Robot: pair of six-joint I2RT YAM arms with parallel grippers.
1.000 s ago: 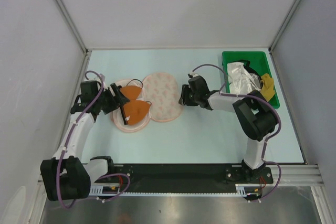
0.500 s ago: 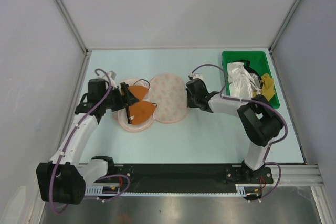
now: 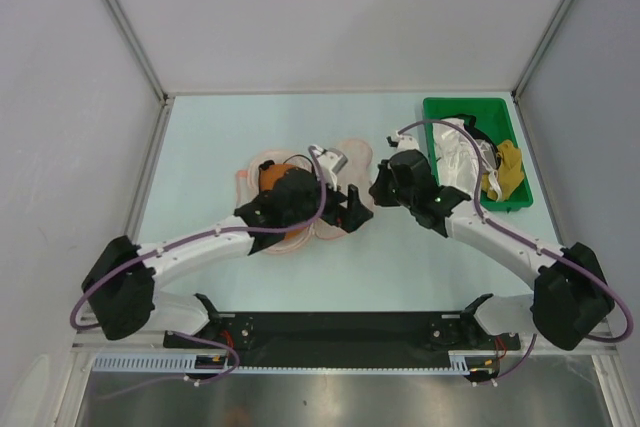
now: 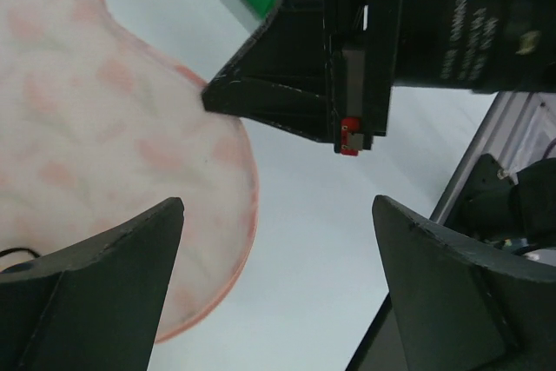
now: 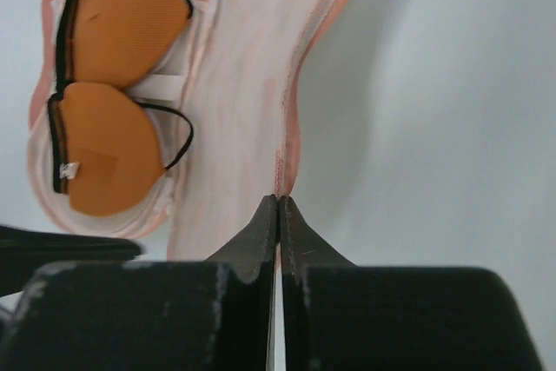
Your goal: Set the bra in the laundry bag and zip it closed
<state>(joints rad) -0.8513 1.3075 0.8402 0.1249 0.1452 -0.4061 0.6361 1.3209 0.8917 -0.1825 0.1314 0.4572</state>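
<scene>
I will next use my left gripper to grab the laundry bag's lifted half by its zip edge. Then that half can close over the bra (image 3: 272,175).
The laundry bag (image 5: 248,84) lies open at mid-table, pale pink with an orange-speckled print. Its right half (image 3: 350,154) is lifted on edge. My right gripper (image 5: 278,202) is shut on that half's zip rim, seen from above as the right gripper (image 3: 380,187). The orange bra (image 5: 113,84) with its black straps rests in the bag's left half, and only a patch of the bra (image 3: 272,175) shows from above. My left gripper (image 3: 352,209) reaches across the bag's near side. In its wrist view the left gripper (image 4: 278,241) is open over the table, holding nothing, beside the speckled bag (image 4: 104,128).
A green bin (image 3: 440,112) stands at the back right, holding a silvery-white garment (image 3: 460,147) and a yellow cloth (image 3: 508,167). The right gripper's black body (image 4: 391,41) hangs close in front of the left gripper. Grey walls enclose the table on three sides.
The right gripper shut on the bag's right rim and raised that half. The left arm swung right across the bag, and its jaws opened wider.
</scene>
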